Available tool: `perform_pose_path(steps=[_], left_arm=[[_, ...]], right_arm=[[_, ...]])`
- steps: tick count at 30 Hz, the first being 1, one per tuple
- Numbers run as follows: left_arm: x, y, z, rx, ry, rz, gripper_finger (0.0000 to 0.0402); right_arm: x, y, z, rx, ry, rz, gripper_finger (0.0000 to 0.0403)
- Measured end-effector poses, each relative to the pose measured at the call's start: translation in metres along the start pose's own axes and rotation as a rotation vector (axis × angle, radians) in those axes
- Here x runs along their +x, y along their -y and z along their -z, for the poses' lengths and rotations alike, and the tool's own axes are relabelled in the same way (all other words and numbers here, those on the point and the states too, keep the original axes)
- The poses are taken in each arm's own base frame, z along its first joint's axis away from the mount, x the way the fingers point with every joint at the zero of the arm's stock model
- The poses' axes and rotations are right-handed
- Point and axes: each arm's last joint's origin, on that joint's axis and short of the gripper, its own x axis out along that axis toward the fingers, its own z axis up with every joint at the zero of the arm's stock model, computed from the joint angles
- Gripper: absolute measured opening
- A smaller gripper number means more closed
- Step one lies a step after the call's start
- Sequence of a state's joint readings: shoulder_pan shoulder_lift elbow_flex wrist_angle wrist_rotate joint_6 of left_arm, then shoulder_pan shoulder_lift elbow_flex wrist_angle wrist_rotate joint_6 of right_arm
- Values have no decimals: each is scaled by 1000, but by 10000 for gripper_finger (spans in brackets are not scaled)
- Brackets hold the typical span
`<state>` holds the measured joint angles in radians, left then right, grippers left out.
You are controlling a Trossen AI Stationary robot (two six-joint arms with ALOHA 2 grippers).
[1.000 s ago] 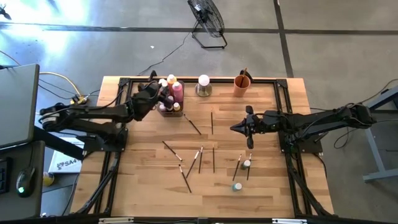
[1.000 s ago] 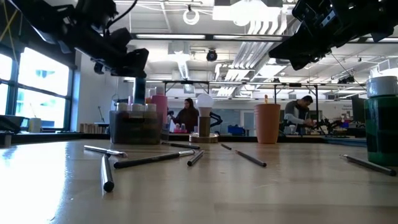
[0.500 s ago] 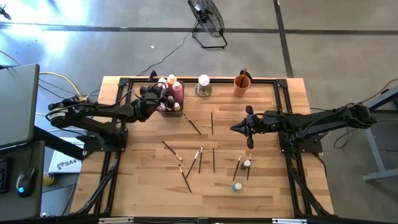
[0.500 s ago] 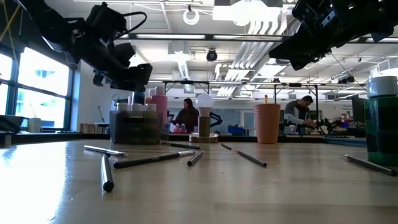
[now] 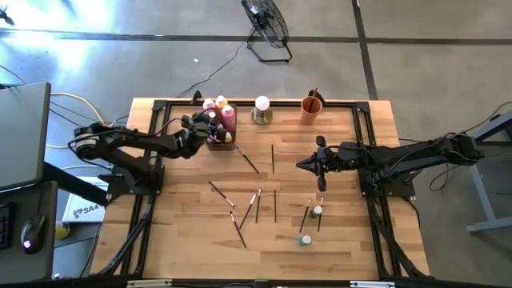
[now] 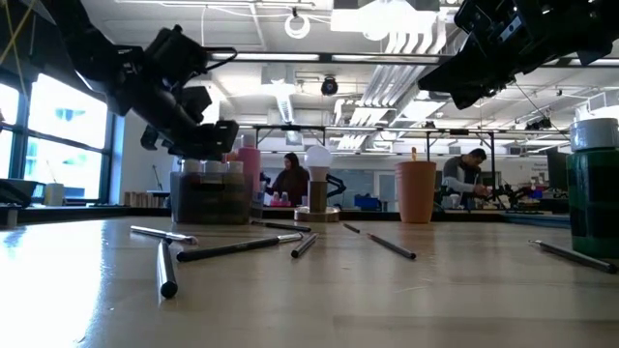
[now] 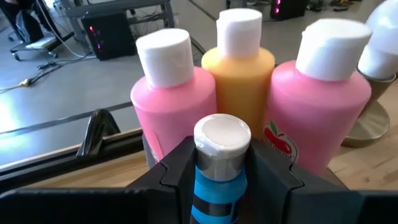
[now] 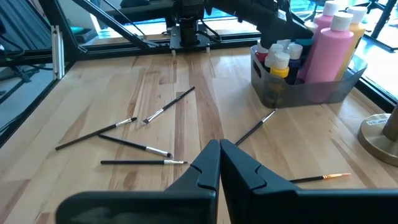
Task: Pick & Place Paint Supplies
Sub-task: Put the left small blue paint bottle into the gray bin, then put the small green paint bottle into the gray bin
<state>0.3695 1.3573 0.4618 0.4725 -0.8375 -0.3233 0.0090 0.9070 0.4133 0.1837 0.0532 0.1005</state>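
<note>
The blue bottle stands low against the pink bottles in the tray [image 5: 222, 140], so it is now time for my left gripper to release the blue bottle.
My left gripper [image 7: 221, 183] hangs at the far left of the table, over the grey tray [image 5: 222, 140], shut on a small blue bottle with a white cap [image 7: 221, 163]. Right behind that bottle, two pink bottles [image 7: 177, 99] and a yellow one [image 7: 239, 74] stand in the tray. Thin dark paintbrushes [image 5: 258, 204] lie scattered on the middle of the table. Two tiny bottles [image 5: 317, 211] stand near the right. My right gripper [image 8: 219, 157] is shut on nothing above the table's right half [image 5: 304, 165]. My left gripper pinches the small blue bottle between its two fingers [image 7: 176, 173], on the body just under the white cap [image 7: 222, 133]. The fingers come from the table's left, slanting a little downward. The bottle stands upright; its bottom is hidden by the gripper.
A white ball on a metal base [image 5: 262, 108] and an orange cup [image 5: 311, 108] stand along the far edge, right of the tray. More small bottles [image 8: 281, 59] fill the tray's near side. In the low view, a dark green bottle [image 6: 592, 184] stands close at the right.
My left gripper has sunk toward the grey tray with the small blue bottle and has tipped its fingers further down. The grip has not changed.
</note>
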Motion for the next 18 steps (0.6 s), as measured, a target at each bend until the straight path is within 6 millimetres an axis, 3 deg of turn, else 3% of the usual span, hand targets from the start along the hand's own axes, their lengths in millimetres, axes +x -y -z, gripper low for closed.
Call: perform_pose_path(steps=[18], left_arm=[[1,1,2,-17,-10,13,157]], right_arm=[[0,0,0,0,0,0,4]])
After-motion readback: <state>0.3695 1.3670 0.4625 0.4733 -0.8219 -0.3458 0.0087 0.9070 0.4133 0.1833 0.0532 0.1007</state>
